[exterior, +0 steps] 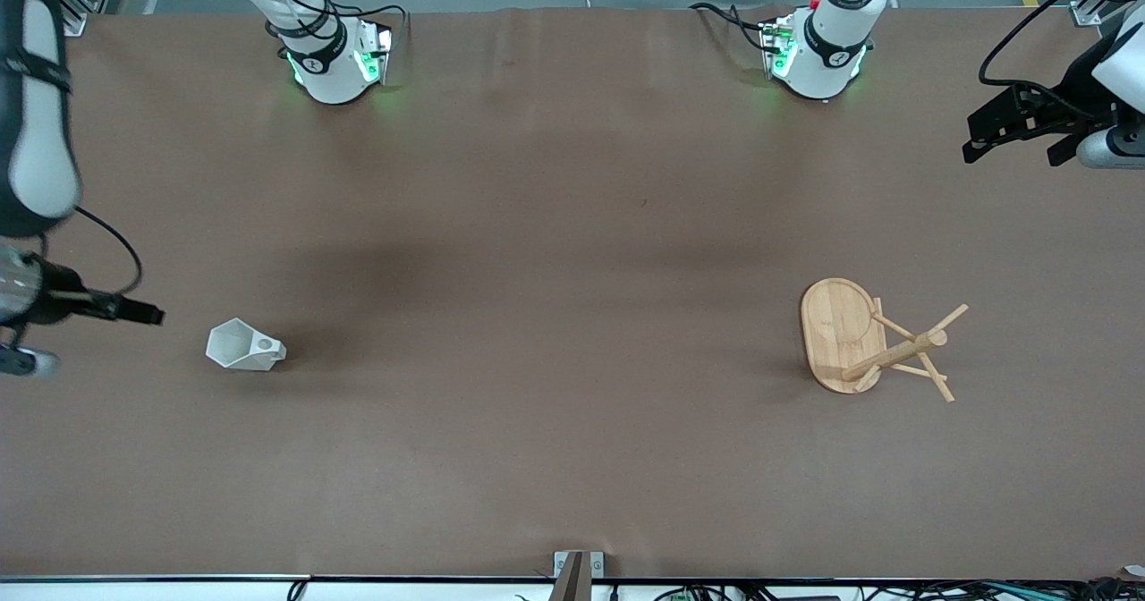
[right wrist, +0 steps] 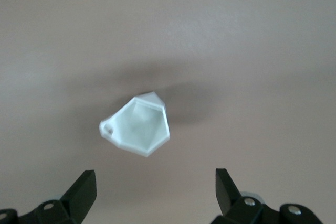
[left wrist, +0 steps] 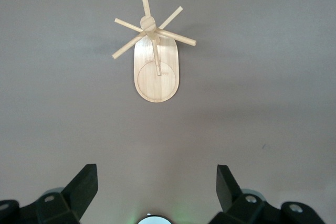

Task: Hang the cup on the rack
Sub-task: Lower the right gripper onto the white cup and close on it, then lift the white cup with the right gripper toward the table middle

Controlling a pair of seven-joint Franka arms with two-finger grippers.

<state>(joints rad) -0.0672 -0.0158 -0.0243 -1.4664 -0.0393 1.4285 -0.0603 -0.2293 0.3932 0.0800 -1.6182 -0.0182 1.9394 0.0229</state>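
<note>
The white cup needs to be picked up next by its hexagonal rim (exterior: 220, 343) with my right gripper, so the white cup's handle (exterior: 277, 351) stays free for hanging.
The white faceted cup (exterior: 243, 347) lies on its side on the table toward the right arm's end, its handle with the round hole pointing toward the table's middle. My right gripper (exterior: 143, 313) hovers beside it, open and empty. In the right wrist view the cup (right wrist: 137, 127) shows its hexagonal mouth ahead of the open right gripper (right wrist: 156, 179). The bamboo rack (exterior: 872, 340) stands on its oval base toward the left arm's end. My left gripper (exterior: 1011, 147) is open and empty, high over the table's edge. In the left wrist view the rack (left wrist: 156, 72) lies well ahead of the left gripper (left wrist: 156, 177).
The brown table (exterior: 555, 315) carries only the cup and the rack. The two arm bases (exterior: 335, 60) (exterior: 818, 55) stand along its edge farthest from the front camera. A small metal bracket (exterior: 577, 570) sits at the edge nearest to it.
</note>
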